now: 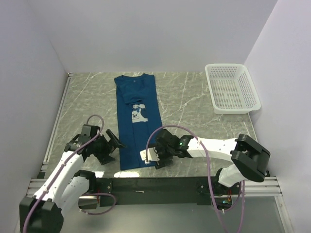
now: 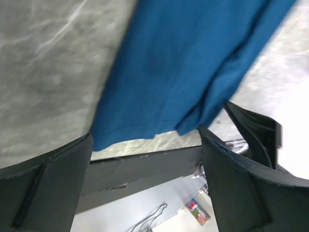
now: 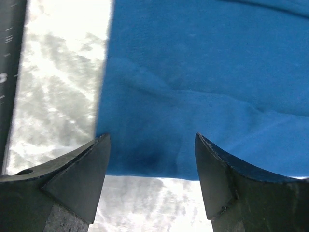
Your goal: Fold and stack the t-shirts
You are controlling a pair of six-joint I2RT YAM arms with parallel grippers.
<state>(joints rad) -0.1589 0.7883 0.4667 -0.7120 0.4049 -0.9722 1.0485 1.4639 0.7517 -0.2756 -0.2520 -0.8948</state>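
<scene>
My left gripper's fingers are high above the cloth, so it is too early to close on the hem; my left gripper lowers first, then closes.
The dark blue t-shirt (image 1: pixel 137 121) lies flat on the marble table as a long narrow strip, its sides folded in, the white cartoon print (image 1: pixel 138 113) facing up. My left gripper (image 1: pixel 114 145) is open at the strip's near left edge, the hem corner showing between its fingers (image 2: pixel 159 96). My right gripper (image 1: pixel 154 158) is open at the near right corner, its fingers (image 3: pixel 77 169) straddling the hem edge (image 3: pixel 183 121) just above the cloth. Neither holds anything.
A white plastic mesh basket (image 1: pixel 232 88) stands at the back right. White walls close in the table on three sides. A black rail (image 1: pixel 146 183) runs along the near edge by the arm bases.
</scene>
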